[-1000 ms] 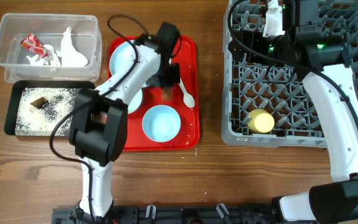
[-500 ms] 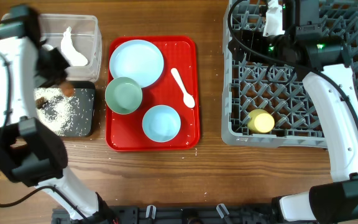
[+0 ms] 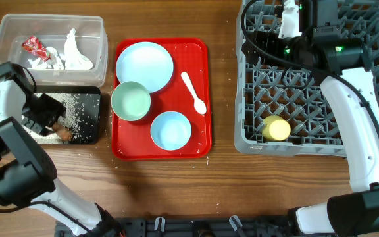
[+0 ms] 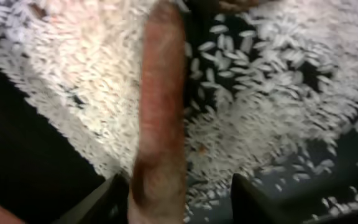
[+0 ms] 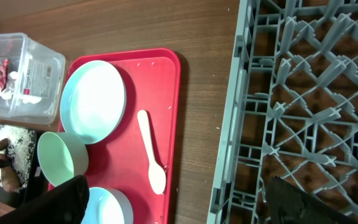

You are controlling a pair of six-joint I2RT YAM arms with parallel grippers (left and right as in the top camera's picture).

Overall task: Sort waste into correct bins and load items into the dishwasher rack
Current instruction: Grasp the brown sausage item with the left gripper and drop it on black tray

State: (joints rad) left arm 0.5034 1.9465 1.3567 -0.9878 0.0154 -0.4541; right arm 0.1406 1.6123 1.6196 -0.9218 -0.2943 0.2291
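Observation:
My right gripper grips the blue bowl by its rim nearest the rack next, which leaves the blue bowl's far edge free for rack loading.
My left gripper [image 3: 43, 120] is low over the shallow black tray [image 3: 92, 133]. Its jaws [image 4: 178, 188] are open around the brown stick-like scrap [image 4: 160, 118], which lies on the white rice grains [image 4: 272, 106]. The scrap touches the left finger and is clear of the right one. The clear tub [image 3: 5, 66] holds the candy wrapper [image 3: 33, 46] and the tissue [image 3: 74, 52]. The plate [image 3: 144, 64], two bowls [image 3: 131, 101] [image 3: 170, 130] and the spoon [image 3: 193, 92] lie on the red tray. The yellow cup [image 3: 276, 128] sits in the grey rack [image 3: 295, 92]. My right gripper [image 5: 176, 186] is open and empty above the rack's left edge.
The flat red tray [image 3: 199, 141] lies between the bins and the rack. Bare wooden table [image 3: 222, 85] shows in the gap between tray and rack and along the front. My right arm stretches over the rack's right side.
My left arm swung from the red tray to the black tray carrying the brown scrap. The scrap now lies on the rice between open jaws. The right arm has not moved.

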